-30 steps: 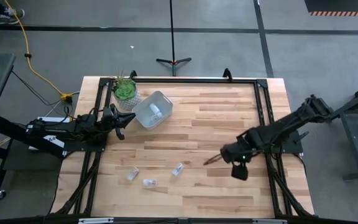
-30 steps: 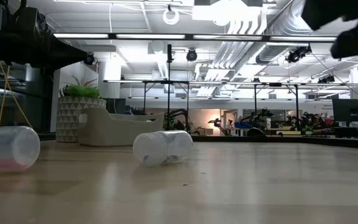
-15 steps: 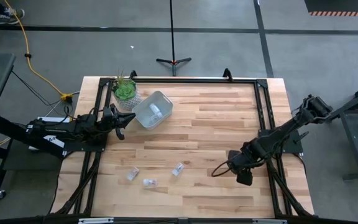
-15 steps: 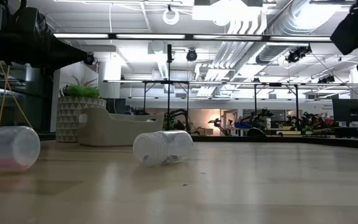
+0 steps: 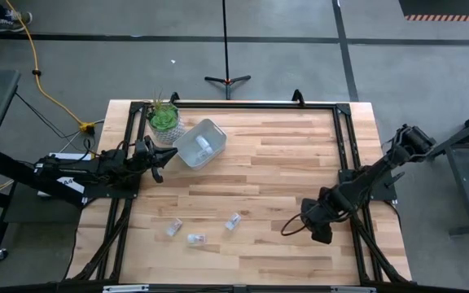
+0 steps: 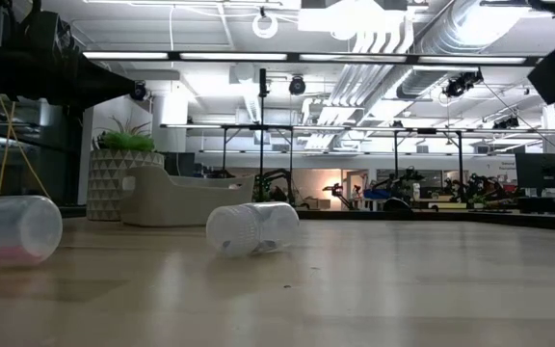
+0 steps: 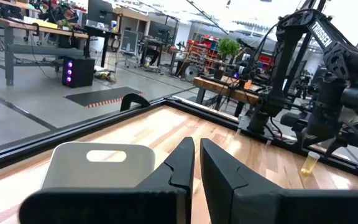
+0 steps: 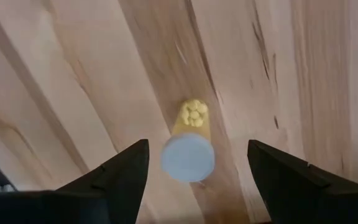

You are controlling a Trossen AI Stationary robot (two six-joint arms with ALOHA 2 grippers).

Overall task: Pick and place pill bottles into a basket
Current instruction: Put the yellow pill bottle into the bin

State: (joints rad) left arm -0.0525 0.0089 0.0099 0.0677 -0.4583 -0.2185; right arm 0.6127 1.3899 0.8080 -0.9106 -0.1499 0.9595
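Observation:
The robot's right gripper should grip the yellowish pill bottle by its white cap next, to put the bottle into the basket.
A yellowish pill bottle [image 8: 189, 149] with a white cap stands upright on the table under my right gripper [image 8: 197, 144], which is open, with one finger on each side of the bottle and clear of it. The bottle also shows in the left wrist view [image 7: 310, 163]. In the high view my right gripper [image 5: 309, 218] hides it. Three clear bottles [image 5: 173, 227], [image 5: 195, 238], [image 5: 233, 220] lie on their sides near the front. The pale basket [image 5: 199, 144] holds two bottles [image 5: 203, 145]. My left gripper [image 5: 157, 159] waits, partly open, beside the basket.
A green plant in a pale pot [image 5: 164, 118] stands just behind the basket at the far left. A black frame [image 5: 344, 163] runs along the table's edges. In the low view, two of the lying bottles [image 6: 13, 229], [image 6: 251, 227] show in front of the basket [image 6: 176, 198].
My right gripper has gone toward the table's near right corner and now stands over the yellowish bottle. The bottles on the table, the basket and my left arm have kept still.

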